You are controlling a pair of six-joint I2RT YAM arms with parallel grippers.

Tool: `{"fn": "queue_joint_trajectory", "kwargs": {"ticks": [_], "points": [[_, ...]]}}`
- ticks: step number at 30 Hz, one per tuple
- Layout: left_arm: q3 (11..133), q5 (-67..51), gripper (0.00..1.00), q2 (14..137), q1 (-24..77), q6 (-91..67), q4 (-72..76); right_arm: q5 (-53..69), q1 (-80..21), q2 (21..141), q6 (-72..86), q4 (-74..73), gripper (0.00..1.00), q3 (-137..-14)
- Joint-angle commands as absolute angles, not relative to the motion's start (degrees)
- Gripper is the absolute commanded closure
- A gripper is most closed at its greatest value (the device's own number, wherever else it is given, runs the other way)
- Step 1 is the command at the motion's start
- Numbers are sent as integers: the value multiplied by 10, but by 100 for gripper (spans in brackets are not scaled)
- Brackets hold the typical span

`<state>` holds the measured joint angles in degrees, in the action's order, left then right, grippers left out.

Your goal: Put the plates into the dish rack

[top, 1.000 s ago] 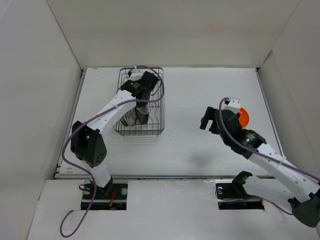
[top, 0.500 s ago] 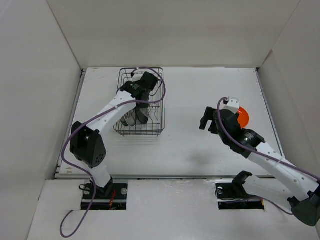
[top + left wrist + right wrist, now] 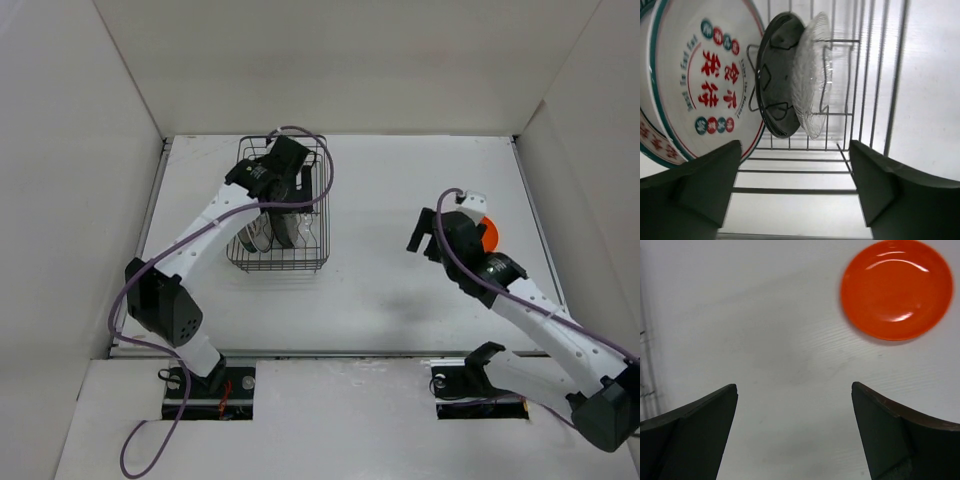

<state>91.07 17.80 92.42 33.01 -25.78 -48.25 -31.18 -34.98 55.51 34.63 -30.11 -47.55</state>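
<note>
My right gripper should next grab the orange plate's rim farthest from the dish rack (image 3: 300, 266), so the opposite rim stays free for handover to my left gripper.
The dish rack (image 3: 300, 266) stands at the back left of the table. In the left wrist view, four plates stand on edge between its wires (image 3: 795, 190): two white plates with red characters (image 3: 700, 85), a glossy black plate (image 3: 776, 85) and a clear glass plate (image 3: 813, 75) leaning on the black one. My left gripper (image 3: 288, 190) (image 3: 795, 145) hangs open above the rack floor, holding nothing. The orange plate (image 3: 488, 233) (image 3: 896, 288) lies flat on the table at the right. My right gripper (image 3: 424, 238) (image 3: 794, 386) hovers open just left of it, with nothing between its fingers.
White walls enclose the table on the left, back and right. In the right wrist view, a bit of the rack's wire (image 3: 645, 370) shows at the left edge. Bare white tabletop (image 3: 380, 200) lies between the rack and the orange plate.
My left gripper has opened inside the rack and its arm has swung slightly left. My right gripper has edged toward the orange plate and stayed open.
</note>
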Motion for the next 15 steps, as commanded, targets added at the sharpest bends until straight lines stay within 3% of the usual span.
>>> {"fn": "queue_joint_trajectory", "kwargs": {"ticks": [1,3,5,9,12,15], "points": [[998,134,9,907,333,-172,-493,-312,-239,551,320,-260,0,-441],[1028,139,1,913,333,-131,-493,-202,-120,562,303,-220,0,-431],[1035,124,1,891,322,-106,-467,-84,-47,589,303,-184,0,-431],[1007,81,1,826,298,-57,-387,-83,91,634,303,-147,0,-454],[1022,76,1,812,281,-34,-356,3,185,713,303,-107,0,-475],[1080,28,1,844,259,-19,-372,20,210,810,289,-91,0,-512]]}}
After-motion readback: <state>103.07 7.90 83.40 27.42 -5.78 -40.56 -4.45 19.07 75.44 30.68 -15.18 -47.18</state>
